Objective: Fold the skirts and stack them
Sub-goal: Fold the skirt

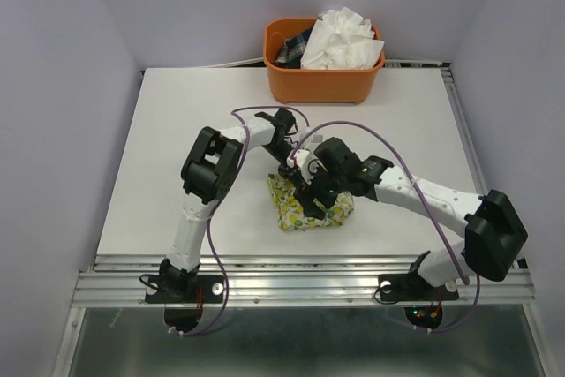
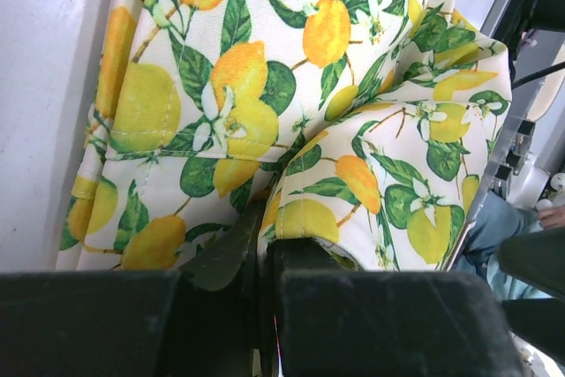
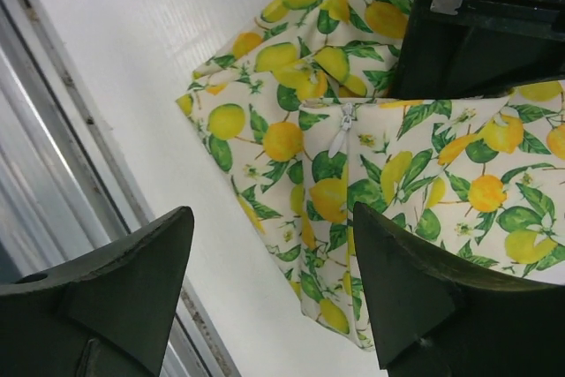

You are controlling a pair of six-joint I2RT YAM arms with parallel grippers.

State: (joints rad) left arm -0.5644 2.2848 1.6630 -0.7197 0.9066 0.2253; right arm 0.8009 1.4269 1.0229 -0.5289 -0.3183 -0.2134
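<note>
My right gripper grips the lemon-print skirt (image 3: 353, 183) by its zip edge (image 3: 335, 136) next, opposite my left gripper's hold, to straighten it for folding.
The lemon-print skirt (image 1: 288, 206) lies folded into a small bundle on the white table, near the front middle. My left gripper (image 1: 297, 171) comes down on its far edge and is shut on a raised fold of it; the left wrist view shows the hem (image 2: 309, 231) pinched between the black fingers (image 2: 263, 249). My right gripper (image 1: 316, 201) hangs open over the bundle's near side, its fingers (image 3: 415, 289) empty, with the skirt (image 3: 353, 183) and its zip just beyond. The plain white crinkly skirt (image 1: 340, 37) sits piled in the orange basket (image 1: 322, 84).
The basket stands at the table's back edge and also holds a dark checked cloth (image 1: 290, 49). Metal rails (image 1: 300, 275) run along the table's front edge, close to the bundle. Purple cables loop over both arms.
</note>
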